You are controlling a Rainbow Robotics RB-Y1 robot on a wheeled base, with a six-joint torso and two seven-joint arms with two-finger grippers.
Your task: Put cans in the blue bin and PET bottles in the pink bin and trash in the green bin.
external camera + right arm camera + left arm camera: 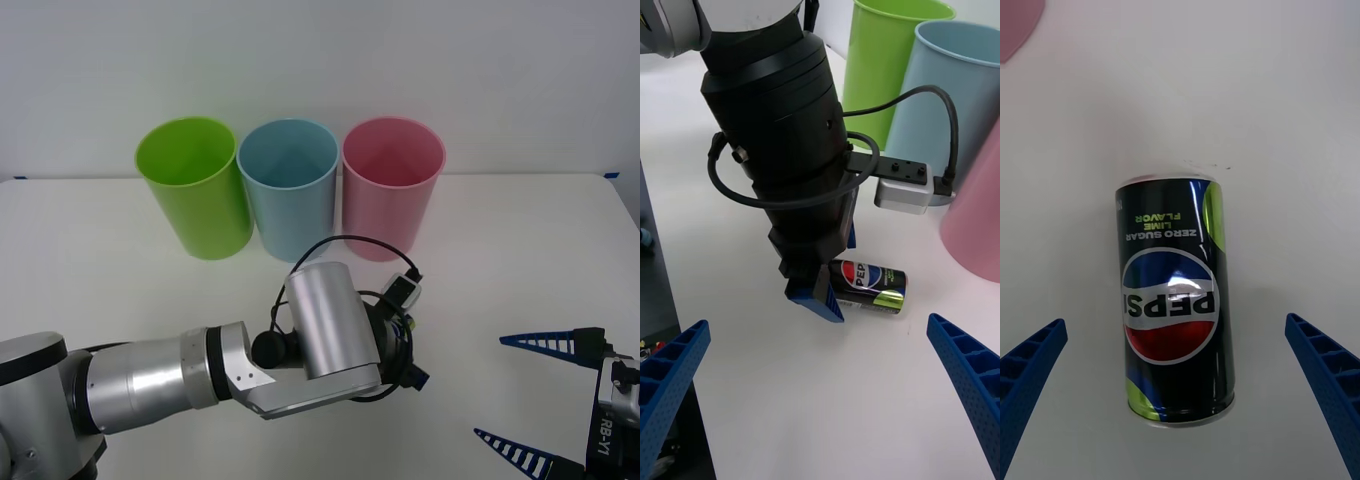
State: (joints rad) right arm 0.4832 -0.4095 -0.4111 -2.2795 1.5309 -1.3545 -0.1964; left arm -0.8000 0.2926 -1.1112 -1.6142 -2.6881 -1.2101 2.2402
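Observation:
The robot should next grab the Pepsi can by its printed middle (1172,304) with its left gripper, so that it can drop the can into the blue bin for cans.
A small black Pepsi can (1176,300) lies on its side on the white table (520,250), in front of the pink bin (392,185). My left gripper (1174,322) points straight down over the can (869,285), open, with one blue finger on each side and not touching it. In the front view the left wrist hides the can. The green bin (195,185), the blue bin (288,190) and the pink bin stand upright in a row at the back. My right gripper (530,398) hangs open and holds nothing at the near right.
The left forearm (160,375) stretches across the near side of the table from the left. A black cable (350,245) loops above its wrist, close to the blue and pink bins. Bare table lies to the right of the pink bin.

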